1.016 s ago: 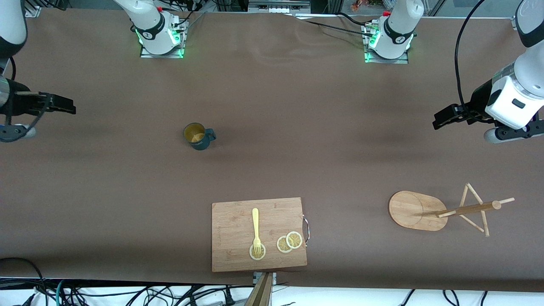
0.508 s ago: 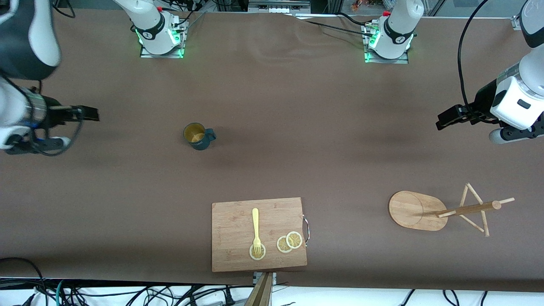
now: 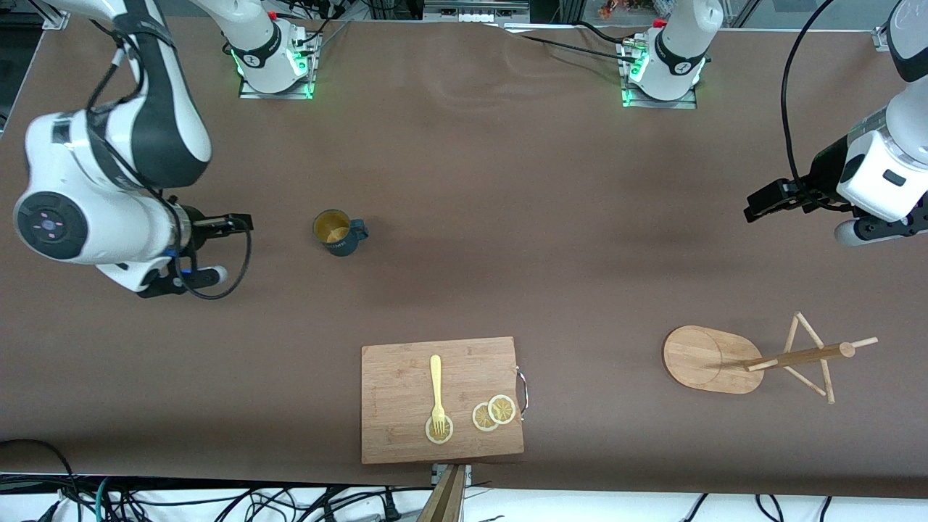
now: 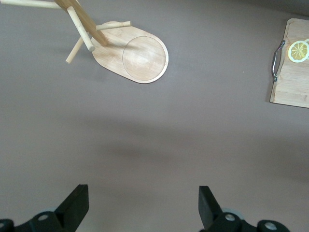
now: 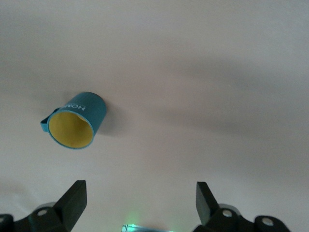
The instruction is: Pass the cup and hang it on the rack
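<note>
My right gripper will grab the cup by its rim (image 3: pixel 318 228) next. The dark teal cup's handle (image 3: pixel 359 230) then stays free to hang on the rack.
The dark teal cup (image 3: pixel 339 232) stands upright on the brown table with its yellowish inside showing and its handle toward the left arm's end; it is also in the right wrist view (image 5: pixel 77 121). My right gripper (image 3: pixel 243 221) hangs open over the table beside the cup, toward the right arm's end, a short gap away; its fingers (image 5: pixel 73 200) are spread wide with nothing between them. The bamboo rack (image 3: pixel 707 359) stands near the left arm's end, its oval base (image 4: pixel 133 58) and pegs showing. My left gripper (image 3: pixel 757 203) waits open (image 4: pixel 143 200) over bare table, holding nothing.
A wooden cutting board (image 3: pixel 406 424) with a yellow fork (image 3: pixel 436 388) and lemon slices (image 3: pixel 494 412) lies near the table's front edge, nearer to the front camera than the cup. The arm bases (image 3: pixel 275 65) stand along the table's back edge.
The right arm has swung in from the table's end toward the cup, its gripper now close beside it. The left gripper has barely shifted. The cup and rack have not moved.
</note>
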Available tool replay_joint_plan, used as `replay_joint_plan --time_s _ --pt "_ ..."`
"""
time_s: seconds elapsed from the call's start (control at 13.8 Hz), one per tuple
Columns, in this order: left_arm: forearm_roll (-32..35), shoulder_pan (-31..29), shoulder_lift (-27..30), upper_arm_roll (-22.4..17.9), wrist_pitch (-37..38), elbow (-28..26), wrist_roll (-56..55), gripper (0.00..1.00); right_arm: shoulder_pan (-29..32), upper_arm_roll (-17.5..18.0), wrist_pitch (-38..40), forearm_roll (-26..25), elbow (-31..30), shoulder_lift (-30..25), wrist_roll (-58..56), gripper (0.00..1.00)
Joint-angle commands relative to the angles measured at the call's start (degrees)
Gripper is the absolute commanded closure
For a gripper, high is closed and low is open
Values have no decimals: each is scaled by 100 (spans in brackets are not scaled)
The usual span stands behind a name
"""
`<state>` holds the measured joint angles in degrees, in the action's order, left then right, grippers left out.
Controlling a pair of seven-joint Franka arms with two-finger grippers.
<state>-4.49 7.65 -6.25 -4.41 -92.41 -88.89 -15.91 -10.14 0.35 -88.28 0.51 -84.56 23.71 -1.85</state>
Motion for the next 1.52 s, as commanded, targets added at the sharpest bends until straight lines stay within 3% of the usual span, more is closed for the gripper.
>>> replay_joint_plan --time_s 0.0,0.29,0.58,0.87,1.23,1.45 --pt "-114 -26 -113 1 30 171 53 0 -216 -26 -417 98 -471 -51 71 0" --pt "-87 -88 -113 -25 21 162 44 0 -603 -26 -962 98 -1052 -51 870 0" --pt "640 -79 -78 45 30 153 105 0 -744 -17 -1498 107 -1729 -51 1108 0" --pt "677 -176 97 10 267 -4 158 0 -850 35 -2069 107 -2257 -60 1476 0" --pt "581 -299 1098 28 154 -1479 422 0 -850 185 -2640 133 -2678 -60 1679 0" --pt "633 -290 1039 19 433 -1561 849 0 -850 194 -3027 133 -2969 -77 1679 1"
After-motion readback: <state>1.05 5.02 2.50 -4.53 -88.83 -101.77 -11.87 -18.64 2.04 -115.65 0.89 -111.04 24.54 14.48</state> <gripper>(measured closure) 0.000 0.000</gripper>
